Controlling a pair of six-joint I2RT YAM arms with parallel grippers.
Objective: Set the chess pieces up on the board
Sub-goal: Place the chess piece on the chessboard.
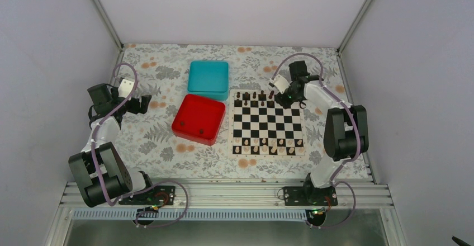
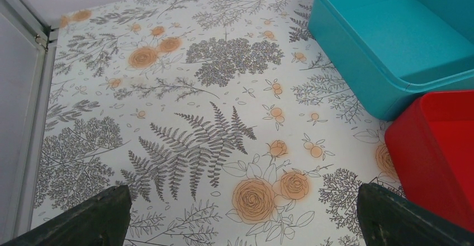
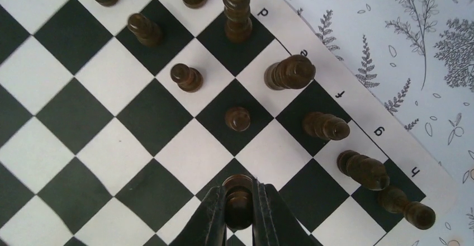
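Note:
The dark pawn's base [image 3: 238,181] hangs beside the pawn row's white square [image 3: 275,155], so the robot should lower the pawn about 6 cm and move it about 2 cm outward to that square before its right gripper releases it.
The chequered board [image 1: 268,127] lies right of centre. Several dark chess pieces [image 1: 254,97] stand on its two far rows, and pale ones line the near rows. In the right wrist view my right gripper [image 3: 239,191] is shut on a dark pawn [image 3: 238,201] over a black square in the third row, near other pawns [image 3: 237,118] [image 3: 186,77]. Taller dark pieces [image 3: 289,71] stand along the lettered edge. Whether the held pawn touches the board I cannot tell. My left gripper [image 2: 243,201] hangs open over the flowered cloth, with nothing between its fingers [image 2: 100,215].
A red tray [image 1: 208,112] with two small dark pieces [image 1: 185,127] in it sits left of the board. A teal box [image 1: 208,78] stands behind it. The left arm [image 1: 106,117] is at the far left. White walls enclose the table.

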